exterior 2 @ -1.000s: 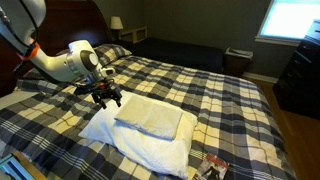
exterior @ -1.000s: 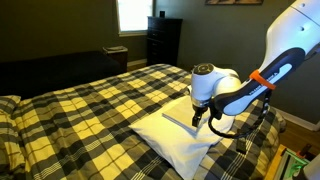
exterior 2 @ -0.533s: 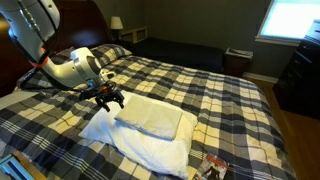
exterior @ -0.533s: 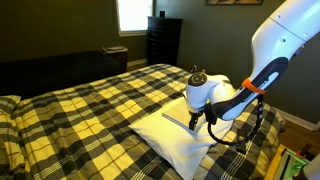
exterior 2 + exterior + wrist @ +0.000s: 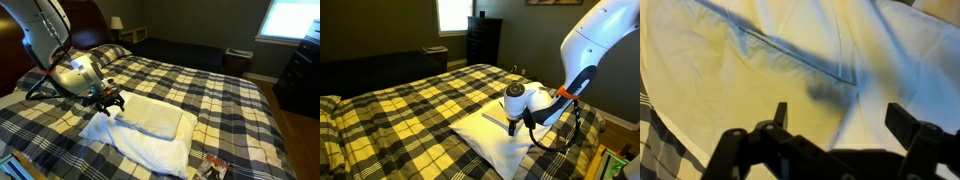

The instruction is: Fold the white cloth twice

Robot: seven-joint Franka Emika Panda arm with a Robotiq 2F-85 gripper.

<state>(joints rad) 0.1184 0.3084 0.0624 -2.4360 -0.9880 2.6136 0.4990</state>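
My gripper will next grab the white cloth (image 5: 150,116) by the hemmed corner of the flap lying on top of it, to draw that corner outward.
The white cloth (image 5: 150,116) lies flat on top of a big white pillow (image 5: 150,148) on the bed; it also shows in an exterior view (image 5: 496,117). My gripper (image 5: 109,100) is open and empty, low over the cloth's end nearest the arm (image 5: 517,122). In the wrist view the two dark fingers of the gripper (image 5: 845,120) straddle a hemmed corner of the cloth (image 5: 800,35), with pillow fabric (image 5: 720,95) beside it. I cannot tell whether the fingers touch the fabric.
The yellow-black plaid bedspread (image 5: 410,105) covers the bed and shows in the other exterior view (image 5: 200,85). A dark dresser (image 5: 483,40), a nightstand with a lamp (image 5: 117,24) and a bright window (image 5: 290,20) stand round the bed.
The arm has bent lower and the gripper has come down closer to the cloth's edge on the pillow. The cloth has not moved.
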